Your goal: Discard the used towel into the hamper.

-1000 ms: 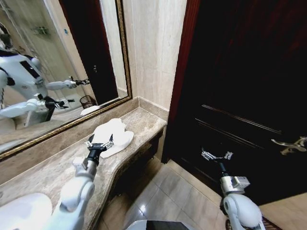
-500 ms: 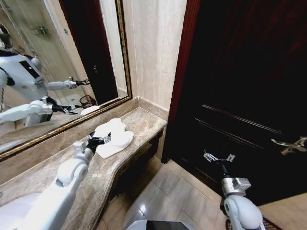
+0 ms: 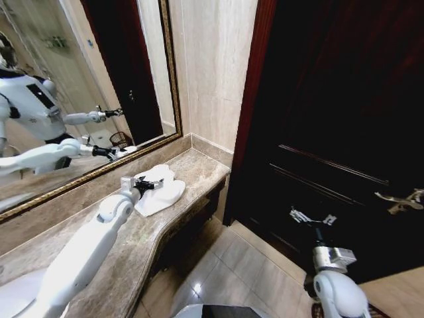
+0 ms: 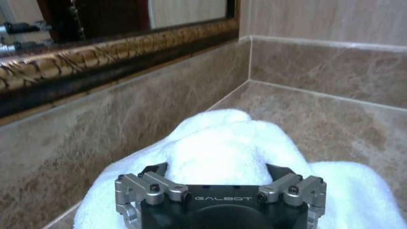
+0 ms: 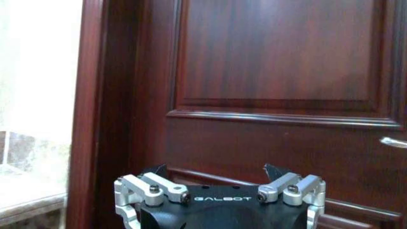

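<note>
The used towel's raised hump [image 3: 156, 177] stands up while the towel's edges lie slack over the counter. So the left gripper pinches that hump next.
The used towel [image 3: 165, 190] is a white crumpled heap on the marble counter near its far end, below the mirror. My left gripper [image 3: 150, 184] reaches onto the towel's near side. In the left wrist view the towel [image 4: 222, 143] rises as a hump between the spread fingers of the left gripper [image 4: 219, 166], which is open around it. My right gripper [image 3: 312, 216] hangs open and empty in front of the dark door, low on the right; it is also seen as the right gripper [image 5: 215, 168]. A small dark mesh hamper [image 3: 120, 140] appears as a reflection in the mirror.
The marble counter [image 3: 199, 165] ends at a beige wall corner. A gold-framed mirror [image 3: 173, 79] runs behind it. A white sink [image 3: 12, 301] sits at the near left. The dark wooden door [image 3: 344, 132] with a metal handle [image 3: 401, 201] is to the right, above the tiled floor [image 3: 245, 271].
My left arm has stretched forward along the counter, bringing its gripper from just short of the towel onto it. The right gripper has drifted slightly right.
</note>
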